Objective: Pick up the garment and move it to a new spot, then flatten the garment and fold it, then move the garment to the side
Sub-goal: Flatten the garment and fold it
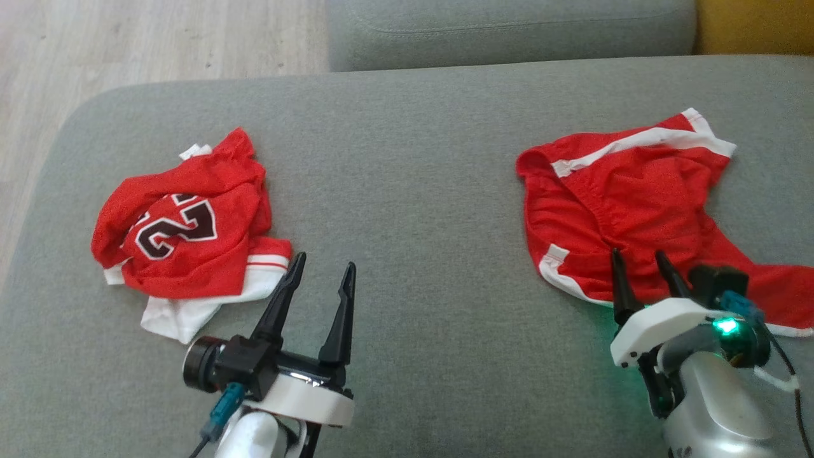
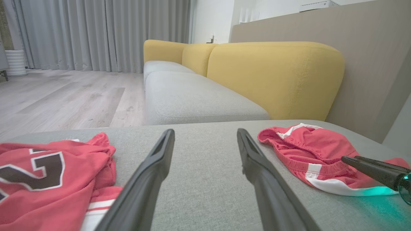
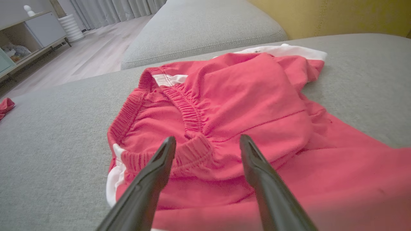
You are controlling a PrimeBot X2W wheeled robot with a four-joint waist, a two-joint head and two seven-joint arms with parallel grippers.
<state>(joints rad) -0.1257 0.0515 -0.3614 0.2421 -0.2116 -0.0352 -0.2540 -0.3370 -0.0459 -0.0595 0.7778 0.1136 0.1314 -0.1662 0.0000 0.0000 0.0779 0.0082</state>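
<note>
My right gripper grabs the red shorts [image 1: 629, 197] by their elastic waistband [image 1: 591, 247] next, to move them and spread them flat.
The garment, a pair of red shorts [image 1: 629, 197] with white trim, lies crumpled on the right of the grey sofa cushion [image 1: 413, 191]. My right gripper [image 1: 638, 253] stands open at its near edge. In the right wrist view the shorts [image 3: 244, 96] spread out ahead, and the gripper [image 3: 207, 138] has its fingers on either side of a bunched bit of elastic waistband, gripping nothing. My left gripper [image 1: 324, 259] is open over bare cushion, well left of the shorts. The left wrist view shows that gripper [image 2: 205, 131] with the shorts [image 2: 308, 144] to its right.
A red jersey [image 1: 184, 222] with a dark number lies bunched on the cushion's left, just left of my left gripper. Behind are another grey seat [image 1: 509, 32], a yellow backrest [image 2: 276, 77] and wooden floor [image 1: 127, 44] to the left.
</note>
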